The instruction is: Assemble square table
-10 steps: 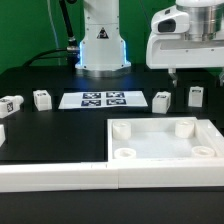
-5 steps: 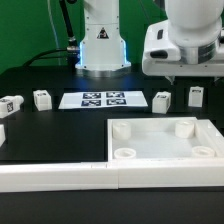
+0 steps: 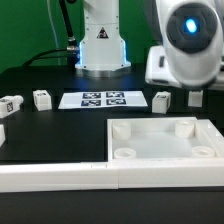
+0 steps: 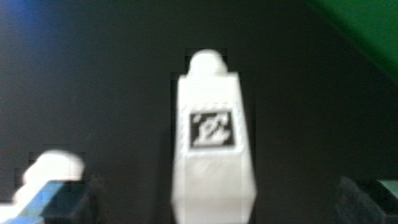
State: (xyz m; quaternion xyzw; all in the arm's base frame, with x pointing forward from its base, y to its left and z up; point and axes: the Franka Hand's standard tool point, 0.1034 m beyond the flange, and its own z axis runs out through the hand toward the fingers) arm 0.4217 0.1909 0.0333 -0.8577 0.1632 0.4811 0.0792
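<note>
The leg's tip is round, so I'll next grab the leg's square body below the tag [image 4: 214, 186], where two flat sides face the fingers.
The square table top [image 3: 152, 146], a white tray with round corner sockets, lies at the front right in the exterior view. My gripper [image 3: 191, 90] hangs just above a white tagged leg [image 3: 198, 98] behind the top's far right corner. In the wrist view this leg [image 4: 214, 125] lies lengthwise between my open gripper [image 4: 214, 205]. The dark fingertips [image 4: 54, 203] stand well apart on either side and do not touch it. A second leg [image 3: 161, 101] stands close by and shows in the wrist view [image 4: 54, 165].
The marker board [image 3: 104, 99] lies at the back middle. More white legs [image 3: 41, 99] [image 3: 11, 103] sit at the exterior view's left. A long white bar [image 3: 55, 176] runs along the front edge. The robot base [image 3: 100, 45] stands behind.
The arm has come down and swung toward the camera over the right-hand leg. The hand now fills more of the exterior view's upper right. The parts have not moved.
</note>
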